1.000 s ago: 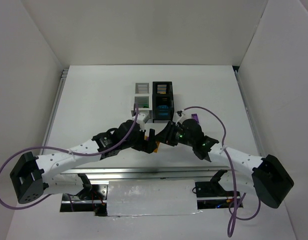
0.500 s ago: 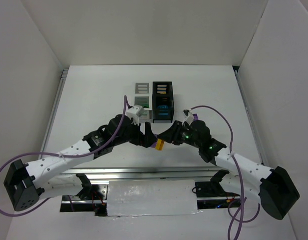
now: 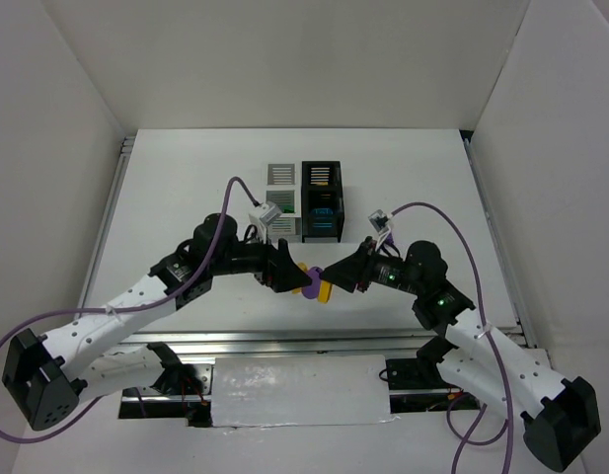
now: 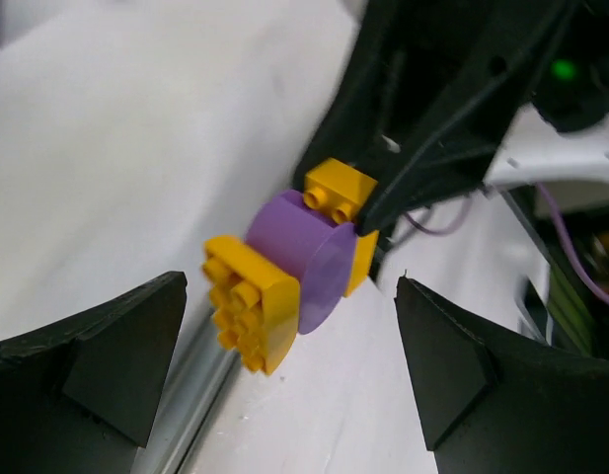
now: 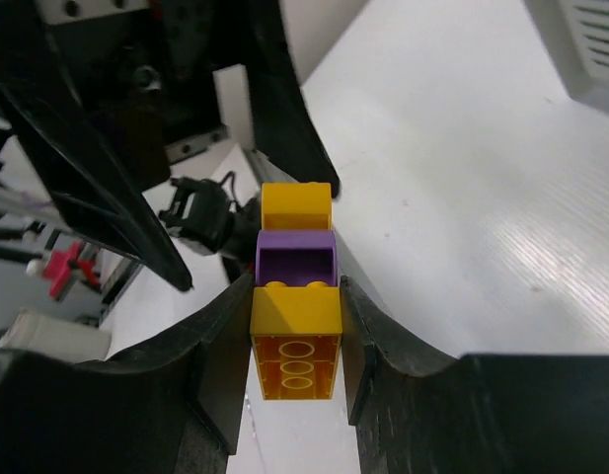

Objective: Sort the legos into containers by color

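Note:
The yellow end brick (image 3: 302, 268) leans with the purple brick (image 3: 313, 284), at an angle to both fingers, so it is too early to close. My left gripper turns, then closes.
My right gripper (image 5: 296, 331) is shut on the near yellow brick (image 5: 294, 341) of a stack of three legos: yellow, purple (image 5: 296, 259), yellow (image 5: 296, 207). In the top view the stack (image 3: 315, 286) hangs above the table between both grippers. My left gripper (image 4: 290, 316) is open, its fingers (image 4: 107, 346) either side of the stack's free end without touching; that yellow end brick (image 4: 253, 301) faces it. The 2x2 block of containers (image 3: 302, 197) stands behind, with green in a white bin and blue in a black bin.
A corner of a white bin (image 5: 592, 44) shows at the right wrist view's upper right. The metal rail (image 3: 284, 341) runs along the table's near edge, just below the grippers. White walls enclose the table on three sides.
Both arms have risen. My left gripper is still open around the free end of the yellow and purple stack held by the right gripper.

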